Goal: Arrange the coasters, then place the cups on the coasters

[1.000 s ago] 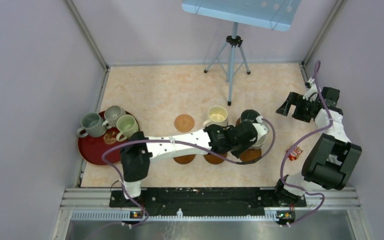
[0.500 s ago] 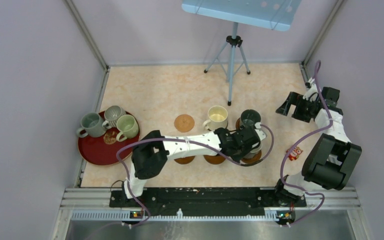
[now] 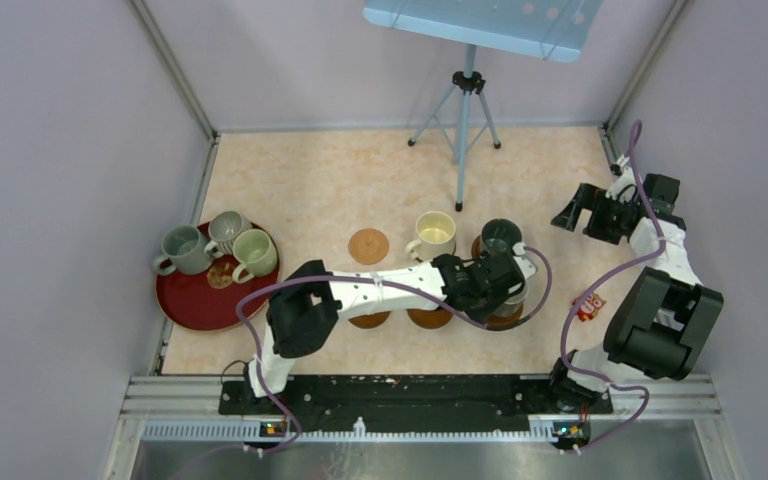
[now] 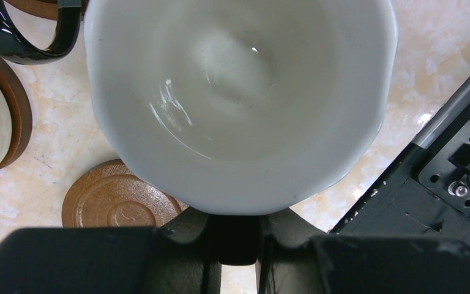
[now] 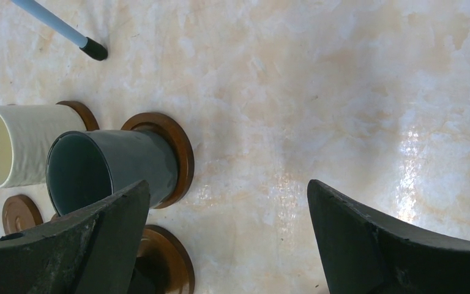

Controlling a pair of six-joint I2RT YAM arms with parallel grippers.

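My left gripper should open now. The cup is upright over its coaster and only a near sliver of the coaster shows, so the cup would land on the coaster.
My left gripper (image 3: pixel 500 282) (image 4: pixel 235 228) is shut on the dark handle of a cup with a white inside (image 4: pixel 238 92), held over the near right coaster (image 3: pixel 505 320); whether it touches is hidden. Two bare coasters (image 3: pixel 428 319) (image 3: pixel 368 321) lie to its left, one showing as a brown disc (image 4: pixel 119 201) in the left wrist view. A tan coaster (image 3: pixel 368 246) lies farther back. The cream cup (image 3: pixel 435 232) (image 5: pixel 18 144) and the dark green-grey cup (image 3: pixel 500 237) (image 5: pixel 110 168) each stand on a coaster. My right gripper (image 3: pixel 575 215) (image 5: pixel 226 187) hangs open and empty at the right.
A dark red round tray (image 3: pixel 192 298) at the left carries three more cups (image 3: pixel 182 248) (image 3: pixel 227 228) (image 3: pixel 255 252). A tripod (image 3: pixel 463 120) stands at the back. A small red packet (image 3: pixel 588 306) lies by the right arm. The black rail (image 4: pixel 453 177) runs along the near edge.
The left arm has lowered and drawn the white-inside cup toward the near edge, over the near right coaster. The right arm has not moved.
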